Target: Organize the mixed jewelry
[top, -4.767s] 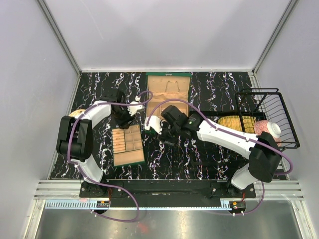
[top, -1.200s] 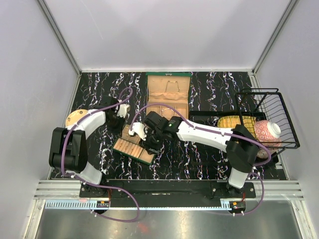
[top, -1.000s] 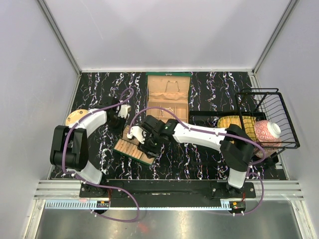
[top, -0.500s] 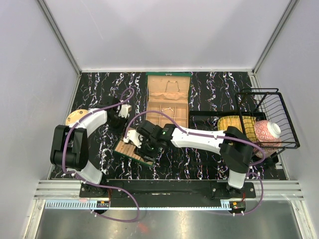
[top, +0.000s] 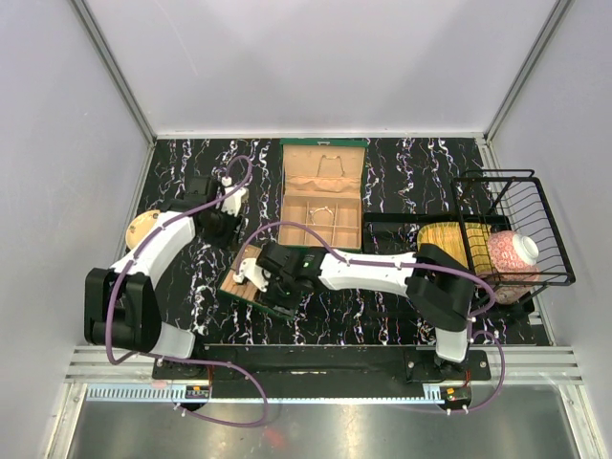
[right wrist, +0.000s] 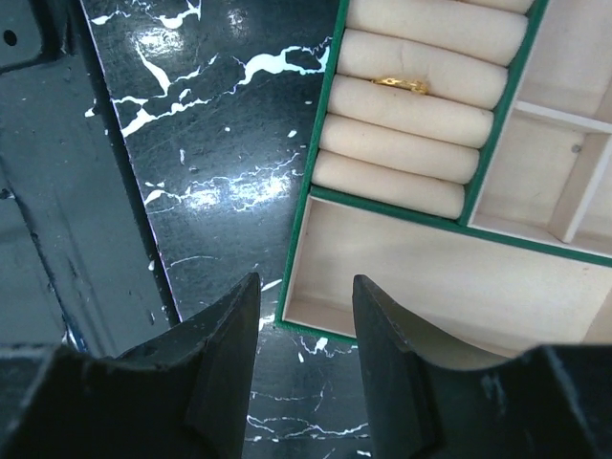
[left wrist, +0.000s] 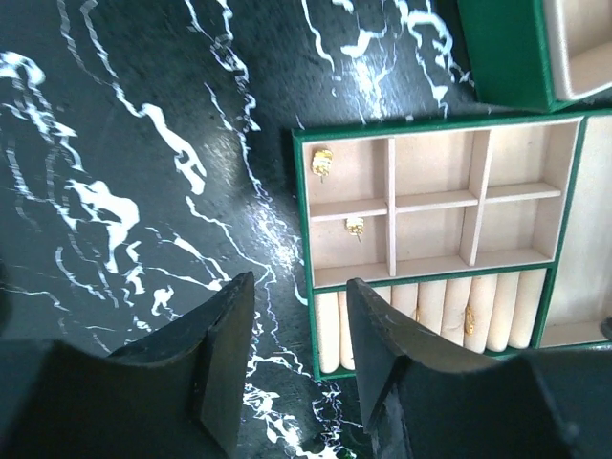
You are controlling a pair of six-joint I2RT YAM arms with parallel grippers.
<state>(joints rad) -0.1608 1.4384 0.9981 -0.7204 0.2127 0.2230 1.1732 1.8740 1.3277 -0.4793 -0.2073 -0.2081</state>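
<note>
My right gripper moves lower next before closing on the green side, since the green side near its corner slants between but below my right gripper's fingers.
The tan compartmented tray with a green rim lies tilted on the dark marbled table. In the left wrist view, the tray holds two small gold pieces in its small cells and a gold ring in the ring rolls. The ring also shows in the right wrist view. My left gripper is open and empty, above the table just left of the tray. My right gripper is open and empty over the corner of the tray's large bare compartment. The open green box holds tiny pale pieces.
A black wire basket with a pink-and-white bowl stands at the right. The yellow woven mat lies beside it. A round tan object sits at the left edge. The box's green corner shows in the left wrist view.
The tray has been turned askew and shifted to the right. My right gripper has moved left and nearer along it. My left gripper has drawn back toward the far left.
</note>
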